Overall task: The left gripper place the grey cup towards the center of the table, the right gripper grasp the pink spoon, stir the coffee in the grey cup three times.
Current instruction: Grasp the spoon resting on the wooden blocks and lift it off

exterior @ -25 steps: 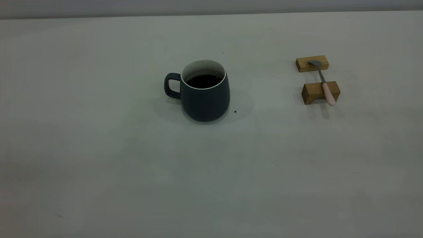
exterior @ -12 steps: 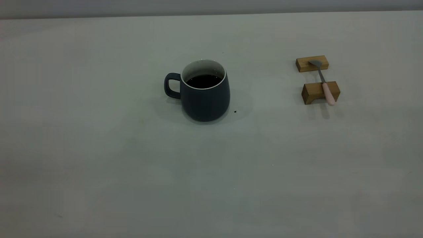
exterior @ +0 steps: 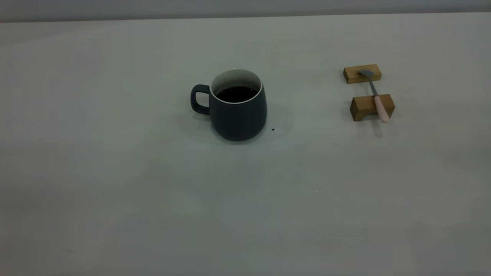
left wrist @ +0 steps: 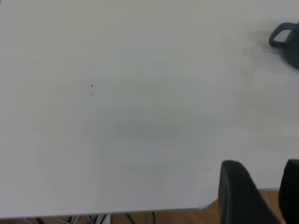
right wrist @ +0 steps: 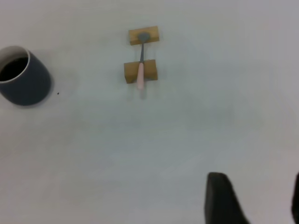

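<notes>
I need to grab the pink spoon by its pink handle (exterior: 382, 109) with my right gripper, so I can stir the coffee in the grey cup (exterior: 238, 115).
The grey cup (exterior: 238, 115) stands upright near the middle of the table (exterior: 153, 184), its handle pointing left, with dark coffee (exterior: 236, 94) inside. The pink spoon (exterior: 378, 99) lies to the right across two wooden blocks, bowl on the far one. Neither gripper shows in the exterior view. In the left wrist view the left gripper (left wrist: 261, 163) is open and empty over the table's edge, the cup (left wrist: 285, 36) far off. In the right wrist view the right gripper (right wrist: 257, 176) is open and empty, well away from the spoon (right wrist: 140, 72) and the cup (right wrist: 24, 80).
The far wooden block (exterior: 362, 73) and the near one (exterior: 371, 108) hold the spoon off the table. A small dark speck (exterior: 272, 129) lies just right of the cup. Cables and a wooden floor show past the table edge (left wrist: 140, 212).
</notes>
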{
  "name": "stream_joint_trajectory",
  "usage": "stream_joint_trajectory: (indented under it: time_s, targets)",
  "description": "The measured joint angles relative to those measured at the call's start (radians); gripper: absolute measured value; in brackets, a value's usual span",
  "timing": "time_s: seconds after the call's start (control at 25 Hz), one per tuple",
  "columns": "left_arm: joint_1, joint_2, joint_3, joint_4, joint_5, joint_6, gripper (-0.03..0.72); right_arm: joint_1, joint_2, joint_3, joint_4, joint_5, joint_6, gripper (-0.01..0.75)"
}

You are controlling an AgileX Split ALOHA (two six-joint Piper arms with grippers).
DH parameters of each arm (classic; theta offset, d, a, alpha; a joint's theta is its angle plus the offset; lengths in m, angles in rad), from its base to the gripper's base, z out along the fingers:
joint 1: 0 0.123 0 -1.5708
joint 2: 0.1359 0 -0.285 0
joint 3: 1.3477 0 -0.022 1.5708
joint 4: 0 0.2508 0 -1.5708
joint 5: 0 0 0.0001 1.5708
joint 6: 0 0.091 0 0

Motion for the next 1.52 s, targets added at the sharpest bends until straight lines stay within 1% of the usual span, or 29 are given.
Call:
stream_joint_trajectory:
  time_s: [0.16, 0.28, 0.4, 0.48, 0.6, 0.68, 0.88, 1.12, 1.28, 1.52]
  targets:
    - [0.0, 0.0, 0.0, 0.0, 0.001, 0.0, 0.287, 0.0, 0.313, -0.034, 0.005, -0.167, -0.004, 0.557]
    - [0.0, 0.0, 0.0, 0.0, 0.001, 0.0, 0.287, 0.0, 0.543, -0.05, 0.043, -0.294, -0.053, 0.608]
    - [0.0, 0.0, 0.0, 0.0, 0.001, 0.0, 0.287, 0.0, 0.774, -0.086, 0.138, -0.403, -0.166, 0.623]
    - [0.0, 0.0, 0.0, 0.0, 0.001, 0.0, 0.287, 0.006, 0.921, -0.124, 0.205, -0.45, -0.249, 0.624]
    - [0.0, 0.0, 0.0, 0.0, 0.001, 0.0, 0.287, 0.051, 1.146, -0.2, 0.271, -0.513, -0.335, 0.624]
    - [0.0, 0.0, 0.0, 0.0, 0.001, 0.0, 0.287, 0.085, 1.275, -0.265, 0.28, -0.545, -0.353, 0.624]
    - [0.0, 0.0, 0.0, 0.0, 0.001, 0.0, 0.287, 0.143, 1.583, -0.433, 0.285, -0.571, -0.368, 0.625]
    - [0.0, 0.0, 0.0, 0.0, 0.001, 0.0, 0.287, 0.158, 1.809, -0.597, 0.274, -0.571, -0.379, 0.625]
    - [0.0, 0.0, 0.0, 0.0, 0.001, 0.0, 0.287, 0.158, 1.884, -0.658, 0.263, -0.57, -0.379, 0.625]
    - [0.0, 0.0, 0.0, 0.0, 0.001, 0.0, 0.287, 0.166, 1.953, -0.709, 0.255, -0.566, -0.383, 0.625]
